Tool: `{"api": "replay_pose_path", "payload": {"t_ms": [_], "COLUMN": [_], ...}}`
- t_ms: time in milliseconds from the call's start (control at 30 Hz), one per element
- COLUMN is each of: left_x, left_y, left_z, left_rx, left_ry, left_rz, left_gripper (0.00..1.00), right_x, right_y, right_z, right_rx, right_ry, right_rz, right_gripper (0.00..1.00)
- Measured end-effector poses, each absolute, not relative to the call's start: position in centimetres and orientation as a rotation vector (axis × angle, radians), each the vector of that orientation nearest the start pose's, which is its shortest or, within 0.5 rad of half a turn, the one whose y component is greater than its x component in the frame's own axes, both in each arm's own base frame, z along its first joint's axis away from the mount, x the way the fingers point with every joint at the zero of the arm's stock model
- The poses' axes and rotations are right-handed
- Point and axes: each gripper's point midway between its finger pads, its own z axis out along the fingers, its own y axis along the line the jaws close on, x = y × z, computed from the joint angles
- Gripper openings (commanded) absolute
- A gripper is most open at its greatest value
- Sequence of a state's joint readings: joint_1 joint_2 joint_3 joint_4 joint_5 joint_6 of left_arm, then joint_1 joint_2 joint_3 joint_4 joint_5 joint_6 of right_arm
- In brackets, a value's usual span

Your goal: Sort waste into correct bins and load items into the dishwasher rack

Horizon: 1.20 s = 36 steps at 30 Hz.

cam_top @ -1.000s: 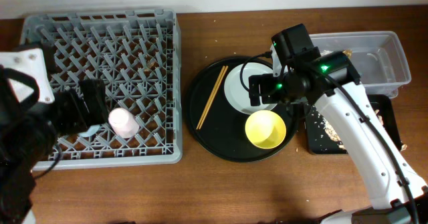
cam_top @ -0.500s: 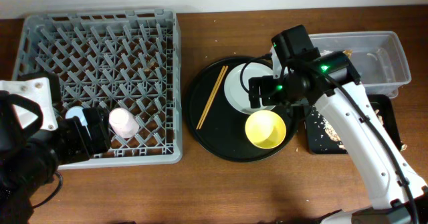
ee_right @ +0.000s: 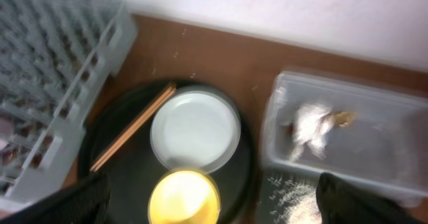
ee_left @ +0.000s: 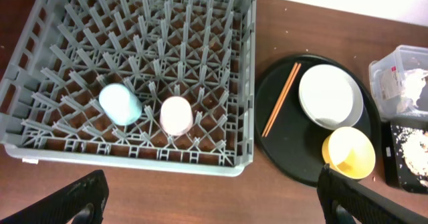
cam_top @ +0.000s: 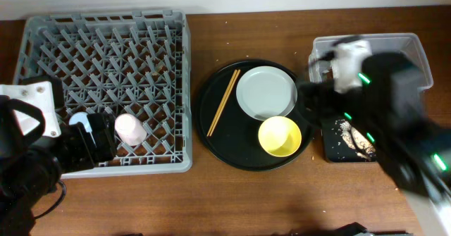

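Observation:
My left gripper grabs the yellow bowl by its rim next, so the bowl's opposite edge stays free to load among the rack's wires.
The grey rack holds the pink cup and the light blue cup, both lying among the pegs. The plate, yellow bowl and chopsticks rest on the round black tray. The clear tub holds the white napkin and the gold-brown scrap. Crumbs lie in the shallow black tray. My left gripper is open and empty, high over the rack's front edge. My right gripper is open and empty, high above the bowl and tub.
My right arm is motion-blurred over the tub and black tray at the right. My left arm covers the rack's front left corner. Bare brown table runs along the front.
My right arm has pulled back to the right, off the plate, which now shows whole. My left arm drew back from over the rack to its front left corner, then stayed.

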<state>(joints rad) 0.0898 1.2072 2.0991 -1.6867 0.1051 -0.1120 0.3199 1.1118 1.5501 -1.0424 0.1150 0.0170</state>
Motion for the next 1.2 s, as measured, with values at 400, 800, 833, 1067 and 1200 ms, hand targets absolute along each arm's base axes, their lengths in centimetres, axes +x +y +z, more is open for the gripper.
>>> {"api": "replay_pose_path", "payload": {"t_ms": [400,800,833,1067,1200], "left_x": [20.5,20.5,20.5,21.3,24.5], "left_y": [0.0,0.0,0.0,-1.4,-5.5], "left_z": [41.5,41.4,41.4,42.5,40.3], "left_rx": [-0.187,-0.187,-0.187,-0.134,0.003], "left_ry": [2.354,2.354,2.354,2.303,2.371], "left_rz": [-0.135,-0.135,-0.135,-0.237,-0.432], "left_gripper": [0.99,0.99,0.99,0.99,0.99], "right_x": [23.6,24.5,24.5,24.5,24.5], "right_y": [1.1,1.5,1.5,1.5,1.5], "right_z": [16.8,16.1,16.1,16.1,16.1], "right_rx": [-0.063,-0.053,-0.054,-0.053,-0.055], "right_ry": [1.828,1.639,1.639,1.639,1.638], "right_rz": [-0.028,0.000,0.000,0.001,0.002], "right_gripper": [0.98,0.98,0.98,0.98,0.98]}}
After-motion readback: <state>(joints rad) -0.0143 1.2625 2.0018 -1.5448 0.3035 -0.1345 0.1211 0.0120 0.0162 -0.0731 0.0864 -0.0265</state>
